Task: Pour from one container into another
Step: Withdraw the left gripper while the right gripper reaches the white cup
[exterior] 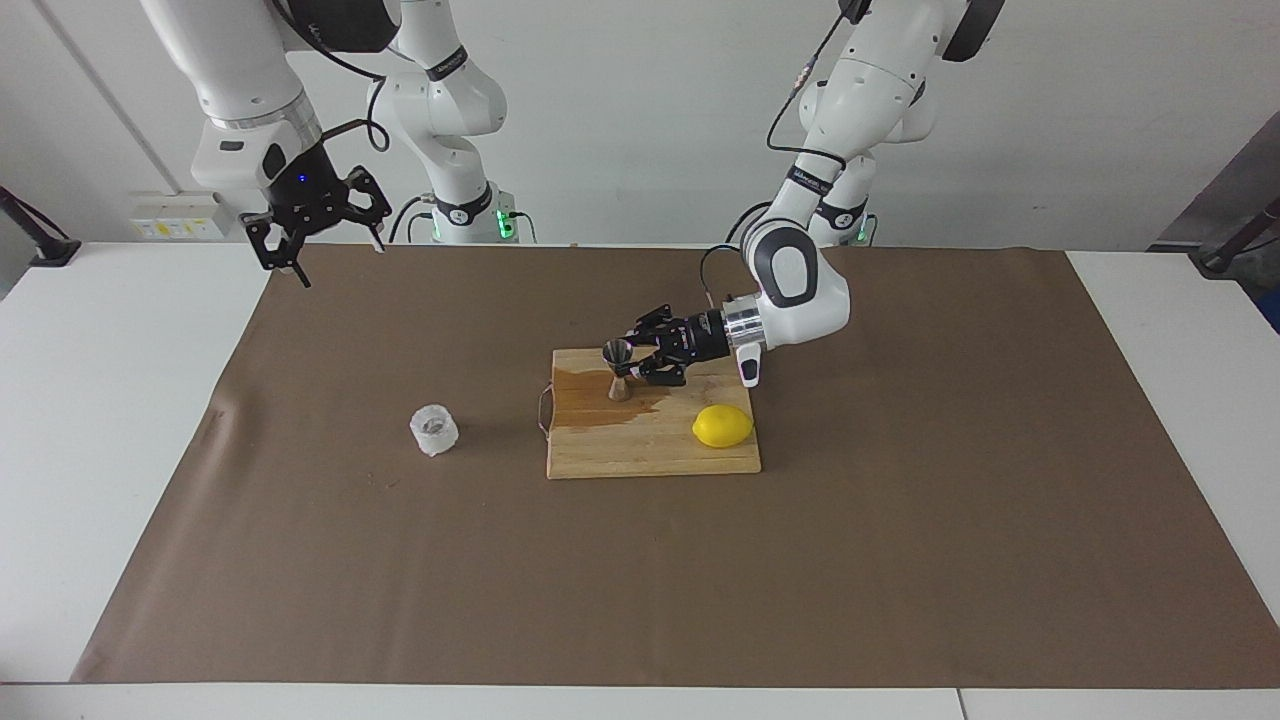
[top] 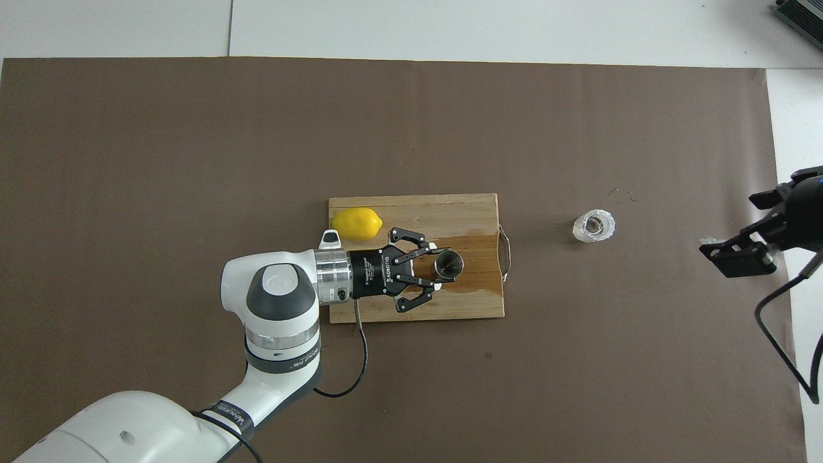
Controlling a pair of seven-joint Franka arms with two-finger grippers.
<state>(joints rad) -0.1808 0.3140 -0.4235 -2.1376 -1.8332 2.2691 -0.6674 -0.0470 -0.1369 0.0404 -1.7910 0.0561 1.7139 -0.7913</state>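
My left gripper has the silver jigger (top: 449, 265) upright on the board's wet patch (top: 483, 265) in the overhead view and the jigger would stand, so my left gripper opens next.
The silver hourglass jigger (exterior: 618, 370) (top: 448, 263) stands upright over the wet patch of the wooden cutting board (exterior: 650, 455) (top: 411, 206). My left gripper (exterior: 630, 372) (top: 438, 265) lies level and is shut on its waist. Whether the jigger's base rests on the board I cannot tell. The clear textured glass cup (exterior: 433, 430) (top: 593, 226) stands alone on the brown mat, beside the board toward the right arm's end. My right gripper (exterior: 320, 255) (top: 751, 233) hangs open and empty in the air over the mat's edge at that end.
A yellow lemon (exterior: 722, 426) (top: 357, 224) lies on the board's corner toward the left arm's end. A dark spill (exterior: 590, 405) (top: 479, 257) covers the board's handle end. The brown mat (exterior: 900, 560) covers most of the white table.
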